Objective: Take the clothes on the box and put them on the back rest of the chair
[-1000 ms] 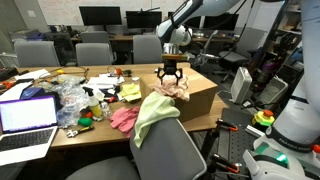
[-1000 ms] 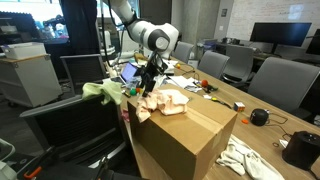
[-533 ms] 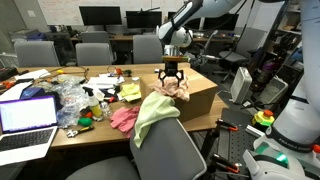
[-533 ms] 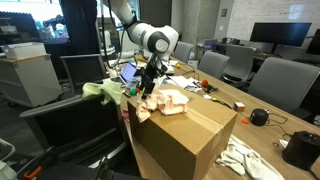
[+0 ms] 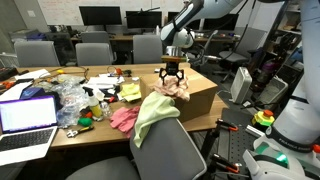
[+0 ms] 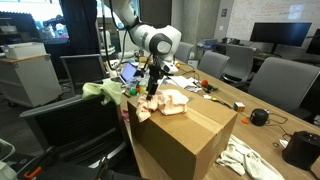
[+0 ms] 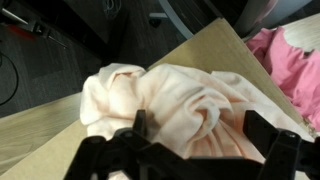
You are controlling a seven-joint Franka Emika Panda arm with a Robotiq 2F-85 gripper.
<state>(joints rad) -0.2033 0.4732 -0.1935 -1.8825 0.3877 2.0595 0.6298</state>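
My gripper should close now on the bunched fold (image 5: 173, 81) (image 7: 199, 124). The fold rises between my open fingers, which are down at its sides, so my gripper would hold it.
A crumpled pale peach cloth (image 5: 176, 89) lies on top of the cardboard box (image 5: 200, 100); it also shows in an exterior view (image 6: 165, 101) and fills the wrist view (image 7: 175, 105). My gripper (image 5: 172, 80) hangs open straight over the cloth, its fingers down at either side of the bunched folds (image 7: 198, 130). A light green cloth (image 5: 152, 115) is draped over the back rest of the grey chair (image 5: 165, 150), also visible in an exterior view (image 6: 102, 92).
The box (image 6: 185, 135) stands on the wooden table's corner. A pink cloth (image 5: 123, 117), a laptop (image 5: 27, 115), plastic bags and clutter cover the table. White cloth (image 6: 245, 160) lies low beside the box. Office chairs ring the table.
The gripper has shifted very slightly over the peach cloth; otherwise nothing has visibly changed.
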